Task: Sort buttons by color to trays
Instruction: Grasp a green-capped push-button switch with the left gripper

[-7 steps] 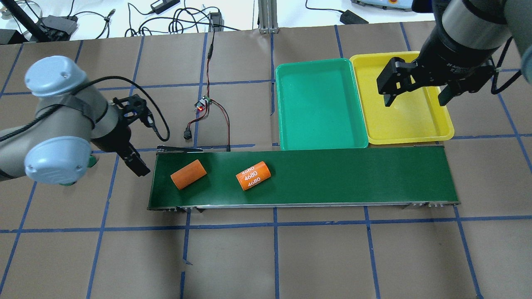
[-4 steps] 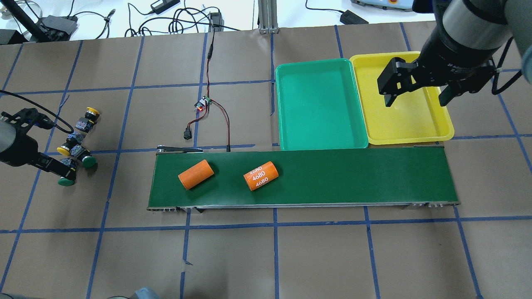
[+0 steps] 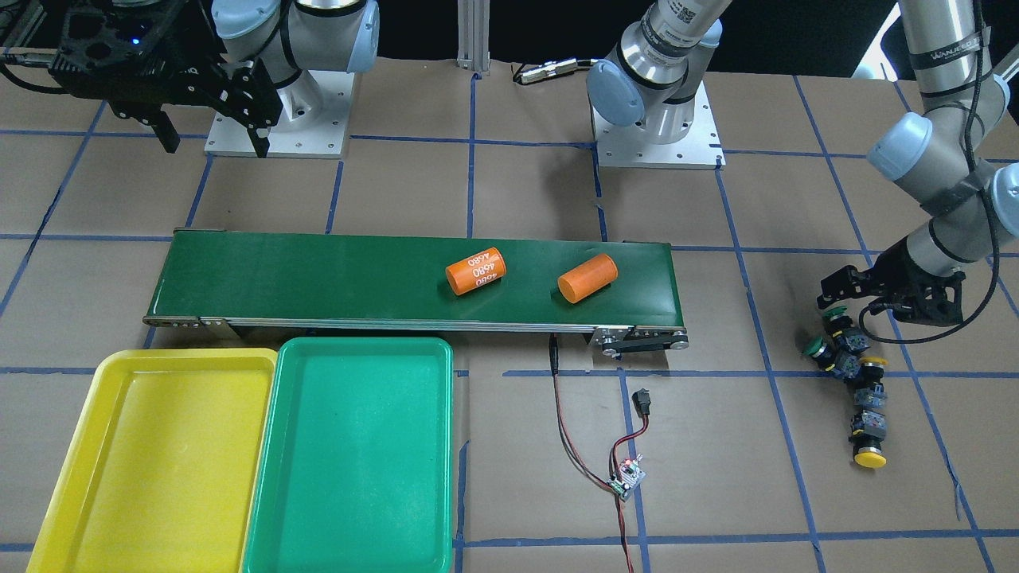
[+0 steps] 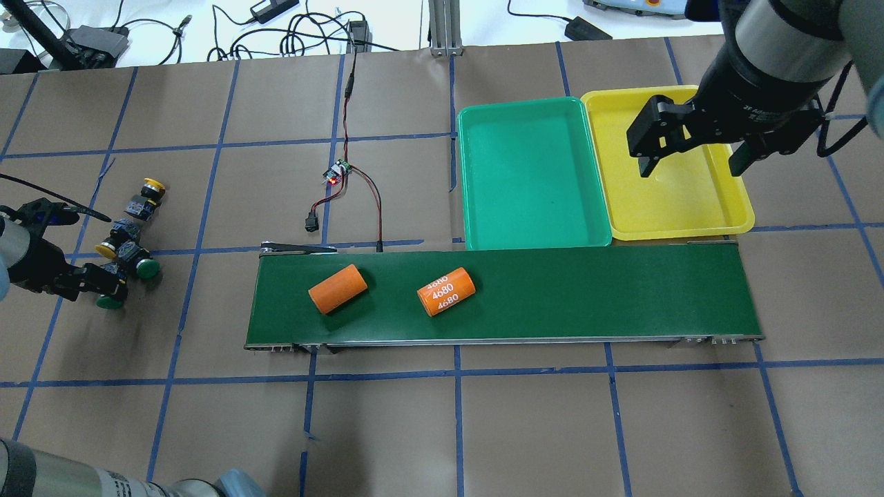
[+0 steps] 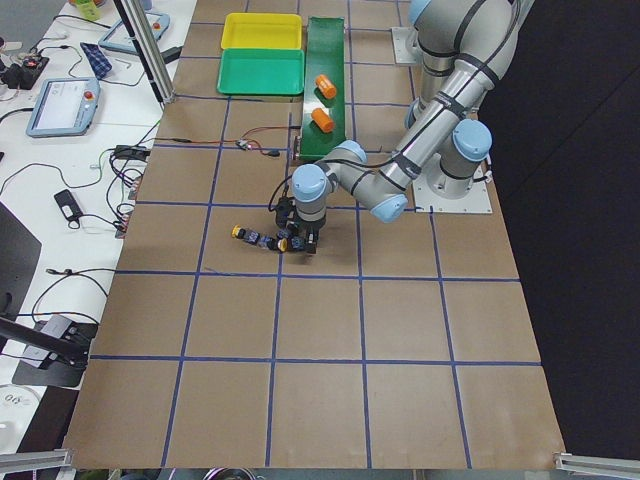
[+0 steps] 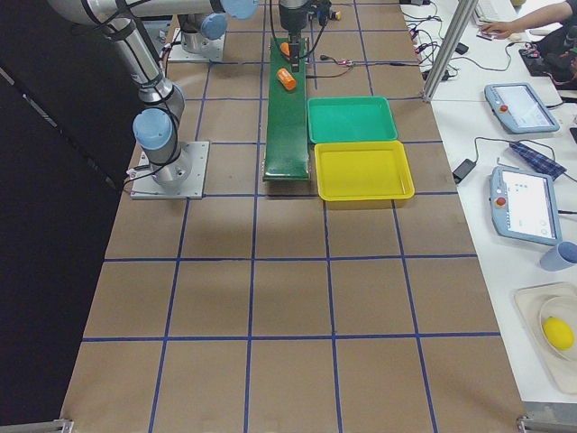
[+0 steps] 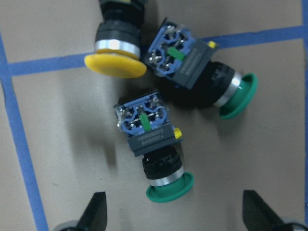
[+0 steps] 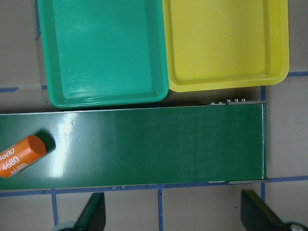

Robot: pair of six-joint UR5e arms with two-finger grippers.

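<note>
I need to sort the green-capped button (image 7: 169,190) by color, so next I will take it by its black body (image 7: 160,162) with my left gripper.
Several buttons lie in a cluster on the table's left end: a yellow one (image 4: 150,186), another yellow cap (image 4: 105,250) and two green ones (image 4: 146,268) (image 4: 109,301). My left gripper (image 4: 97,279) hovers open right over the green pair. In the left wrist view a green button (image 7: 169,185) lies just ahead of its spread fingertips (image 7: 96,211), and nothing is held. The green tray (image 4: 532,172) and yellow tray (image 4: 677,200) sit side by side beyond the belt. My right gripper (image 4: 690,162) hangs open and holds nothing above the conveyor belt.
A long dark-green conveyor belt (image 4: 587,290) crosses the middle and carries two orange cylinders (image 4: 337,288) (image 4: 446,291). A small circuit board with red-black wires (image 4: 338,172) lies behind the belt's left end. Cables run along the far table edge.
My left arm swung out to the left and now hangs over the button cluster. Both orange cylinders moved rightward along the belt. The right gripper stayed put.
</note>
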